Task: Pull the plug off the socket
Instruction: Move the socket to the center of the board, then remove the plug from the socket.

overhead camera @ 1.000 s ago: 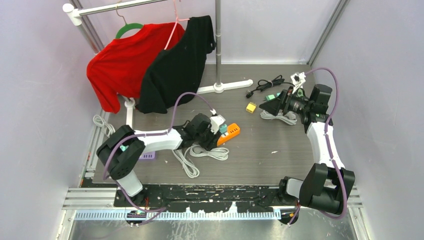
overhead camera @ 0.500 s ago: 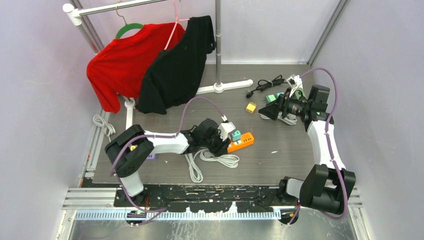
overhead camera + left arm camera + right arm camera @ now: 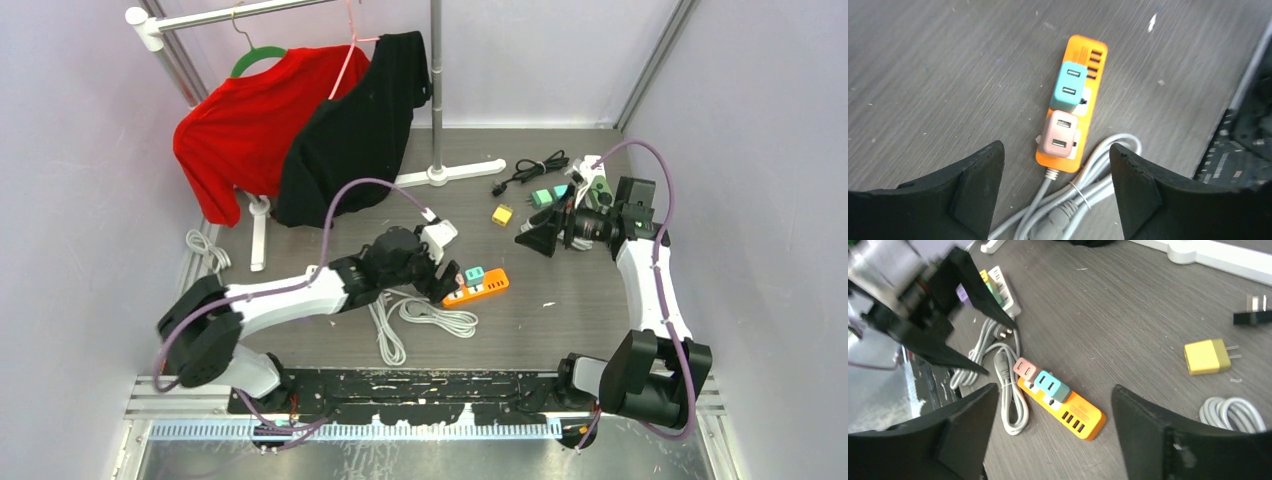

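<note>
The teal plug needs to come off the orange power strip (image 3: 490, 289), so my right gripper should next grab the plug by its opposite long sides.
An orange power strip (image 3: 490, 289) lies flat on the table, with a teal plug (image 3: 474, 272) and a pink plug (image 3: 1059, 134) standing in its sockets side by side. My left gripper (image 3: 443, 276) hovers over the strip's cord end, open and empty, with the pink plug between its fingertips in the left wrist view (image 3: 1055, 150). The strip (image 3: 1087, 117) and teal plug (image 3: 1068, 86) show there too. My right gripper (image 3: 532, 234) is open and empty, apart to the strip's upper right. Its wrist view shows the strip (image 3: 1083, 415), the teal plug (image 3: 1052, 385) and the pink plug (image 3: 1025, 368).
The strip's grey coiled cord (image 3: 420, 315) lies toward the near edge. A yellow adapter (image 3: 502, 214), a black cord (image 3: 527, 170) and another coiled white cable (image 3: 1233, 412) lie near the right gripper. A white strip with plugs (image 3: 1003, 290) sits behind the left arm. A clothes rack (image 3: 437, 90) stands at the back.
The orange strip has shifted right along with my left gripper, and the left gripper has risen. My right gripper has moved slightly left toward the strip.
</note>
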Robot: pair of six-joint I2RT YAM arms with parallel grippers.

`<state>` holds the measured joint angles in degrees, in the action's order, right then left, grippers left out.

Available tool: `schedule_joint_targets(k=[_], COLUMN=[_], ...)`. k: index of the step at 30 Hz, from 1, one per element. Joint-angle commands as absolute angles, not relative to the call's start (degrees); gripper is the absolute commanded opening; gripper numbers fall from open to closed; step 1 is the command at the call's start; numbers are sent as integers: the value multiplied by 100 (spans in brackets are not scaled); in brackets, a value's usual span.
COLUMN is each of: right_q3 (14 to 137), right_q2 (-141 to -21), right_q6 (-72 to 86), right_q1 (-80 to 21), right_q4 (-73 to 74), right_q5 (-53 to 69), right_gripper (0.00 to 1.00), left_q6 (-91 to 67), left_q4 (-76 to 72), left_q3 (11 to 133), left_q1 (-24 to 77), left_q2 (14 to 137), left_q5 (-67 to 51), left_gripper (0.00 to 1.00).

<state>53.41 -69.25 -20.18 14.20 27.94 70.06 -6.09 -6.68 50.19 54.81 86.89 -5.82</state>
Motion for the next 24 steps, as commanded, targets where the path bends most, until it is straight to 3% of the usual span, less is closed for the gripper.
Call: schedule_joint_targets(k=[1,2,6,14,18,21,24], right_q3=[5779,5798,5775,5355,5288,5237,5199], right_q2=[-6833,-6848,-6957,-7243,-7469,-7631,-7705], right_q6=[-5303,-6115,-8188,-9664,-9926,-10061,-9985], right_q1=[1318,1300,1052,250,-160,-403,-751], right_q4=[5181,5797,6955,7116,6979,6762,6386], right_q5=[7660,7720,7654,6758,6470,6185,5824], right_gripper=[94,99,100,100,100,98,91], left_q6=[-1064,-1201,-1853,-2600,-2756,-2688,-2263], left_q4=[-978,-1024,-1082,-1721,-2069,-2060,-2187], left_q3=[4515,4320,3581,2071,1645,1562,1548], left_q1=[5518,5512,5511,5509,5512,5506,5517], left_q2=[7670,7460,6718,5432,4613,4281,4331], left_q5=[-411,-450,-631,-780,-554,-425,-543], left_gripper=[77,77,77,77,86,99,100])
